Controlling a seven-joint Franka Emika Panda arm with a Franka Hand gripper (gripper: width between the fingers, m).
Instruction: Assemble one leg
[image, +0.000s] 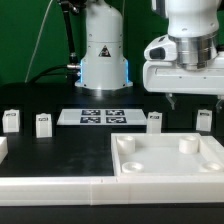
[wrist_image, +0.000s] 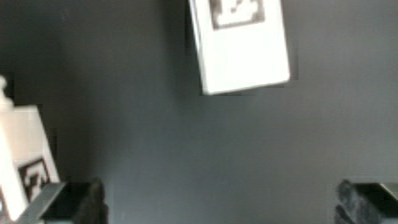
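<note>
The robot's gripper will next grab the leg by its tagged body (image: 204, 121) (wrist_image: 237, 16), so that the leg can go into a corner socket of the white square piece.
Several small white legs with tags lie flat on the black table: two on the exterior view's left (image: 10, 120) (image: 43, 123) and two on its right (image: 154, 121) (image: 204, 119). My gripper (image: 195, 100) hangs open and empty above the table between the two right legs, touching neither. In the wrist view one leg (wrist_image: 240, 45) lies ahead of the open gripper (wrist_image: 221, 205) and another leg (wrist_image: 27, 150) sits close beside one dark finger (wrist_image: 71, 200). Only bare table shows between the jaws.
The large white square piece with corner sockets (image: 170, 155) lies in front of the right legs. The marker board (image: 92, 116) lies at the middle back. A white rail (image: 50, 186) runs along the table's front. The robot base (image: 103, 55) stands behind.
</note>
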